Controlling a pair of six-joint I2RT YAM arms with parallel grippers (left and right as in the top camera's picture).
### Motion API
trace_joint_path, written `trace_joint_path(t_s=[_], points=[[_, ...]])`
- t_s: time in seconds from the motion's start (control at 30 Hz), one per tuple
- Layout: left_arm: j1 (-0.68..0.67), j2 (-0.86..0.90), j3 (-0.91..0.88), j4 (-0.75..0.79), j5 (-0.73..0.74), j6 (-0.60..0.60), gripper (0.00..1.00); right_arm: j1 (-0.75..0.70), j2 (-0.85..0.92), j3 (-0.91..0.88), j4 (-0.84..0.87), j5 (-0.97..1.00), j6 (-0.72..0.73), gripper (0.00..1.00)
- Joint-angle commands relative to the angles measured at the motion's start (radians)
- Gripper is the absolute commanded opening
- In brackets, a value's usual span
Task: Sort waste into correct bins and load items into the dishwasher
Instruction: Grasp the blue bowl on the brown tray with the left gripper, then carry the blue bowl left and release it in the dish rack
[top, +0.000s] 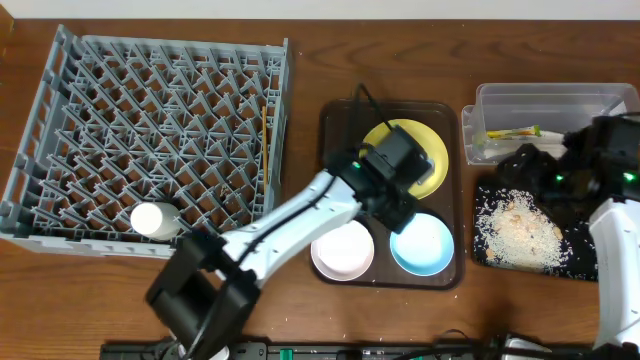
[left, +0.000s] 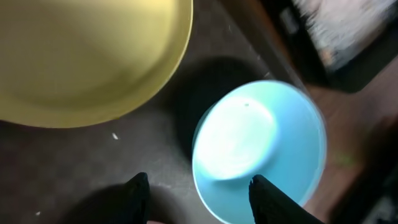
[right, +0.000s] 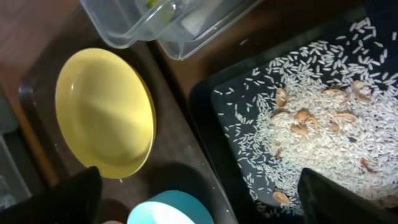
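Observation:
My left gripper pinches the light blue bowl by its near rim (top: 396, 235) next, one finger inside, so its body stays free to load tilted into the grey rack (top: 150, 120).
My left gripper (top: 405, 205) (left: 199, 202) is open and empty over the brown serving tray (top: 338, 130), one finger above the near rim of the light blue bowl (top: 422, 244) (left: 258, 146). The yellow plate (top: 428, 155) (left: 81, 56) and pink bowl (top: 343, 250) sit on the same tray. My right gripper (top: 530, 168) (right: 205, 202) is open and empty between the clear tub (top: 545, 100) (right: 155, 25) and the black tray (top: 490, 250) (right: 249, 106) of rice (top: 520, 230) (right: 311, 124). The wrapper (top: 510, 133) lies in the tub. The white cup (top: 155, 218) and chopsticks (top: 266, 140) are in the grey rack (top: 150, 120). Crumpled paper is not clearly visible.
The brown serving tray stands between the rack and the black tray. Brownish scraps (right: 305, 115) lie among the rice. A few loose grains (left: 114, 135) lie on the brown tray. Bare wooden table (top: 100, 300) shows at the front left.

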Motion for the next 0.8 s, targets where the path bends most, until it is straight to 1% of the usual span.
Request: trace_joint_path(t_s=[0.0, 0.13, 0.27, 0.4, 0.43, 0.6, 0.67, 0.77], points=[[-0.024, 0.064, -0.008, 0.002, -0.111, 0.02, 0.54, -0.019, -0.003, 0.001, -0.02, -0.068, 0.006, 0.99], [-0.038, 0.137, -0.008, 0.009, -0.11, 0.012, 0.51, -0.017, -0.003, 0.001, -0.027, -0.068, 0.007, 0.99], [-0.044, 0.195, -0.008, 0.034, -0.084, -0.005, 0.41, -0.017, -0.003, 0.001, -0.027, -0.068, 0.006, 0.99], [-0.043, 0.202, -0.007, 0.038, -0.084, -0.005, 0.19, -0.017, -0.003, 0.001, -0.027, -0.068, 0.007, 0.99], [-0.043, 0.202, -0.005, 0.037, -0.084, -0.005, 0.08, -0.017, -0.003, 0.001, -0.027, -0.068, 0.006, 0.99], [-0.042, 0.181, 0.025, -0.006, -0.085, -0.005, 0.07, -0.017, -0.003, 0.001, -0.027, -0.068, 0.007, 0.99], [-0.04, 0.152, 0.05, -0.042, -0.085, -0.005, 0.07, -0.017, -0.003, 0.001, -0.026, -0.068, 0.007, 0.99], [-0.023, 0.088, 0.097, -0.108, -0.123, -0.006, 0.08, -0.017, -0.003, 0.001, -0.006, -0.068, 0.007, 0.99]])
